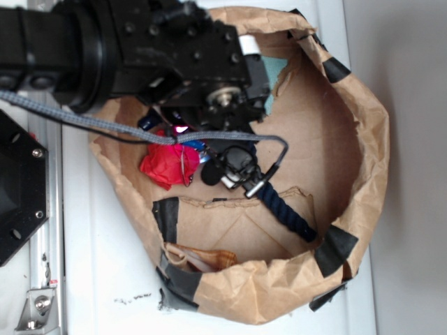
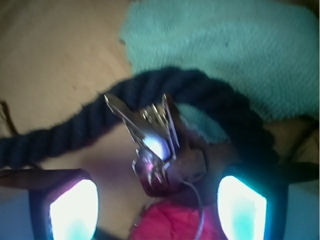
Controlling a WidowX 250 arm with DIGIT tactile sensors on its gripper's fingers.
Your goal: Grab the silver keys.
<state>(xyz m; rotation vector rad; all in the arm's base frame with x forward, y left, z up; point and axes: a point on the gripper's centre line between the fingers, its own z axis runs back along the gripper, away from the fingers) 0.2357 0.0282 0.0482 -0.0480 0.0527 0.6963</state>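
Note:
The robot should next pinch the heap of silver keys with its gripper by its ring end, where the keys join together.
The silver keys lie in a shiny bunch on the brown paper, their blades fanned toward the navy rope. Their thin wire ring trails down over the red wad. In the wrist view my gripper is open. Its two glowing fingers stand wide apart on either side of the keys' ring end and the red wad, touching neither. In the exterior view the black arm hangs over the paper basin. It hides the keys, while the red wad shows just below it.
The navy rope curves across the basin floor past my black gripper. A teal cloth lies beyond the rope. The basin's crumpled paper walls, patched with black tape, ring the work area. A grey cable crosses under the arm.

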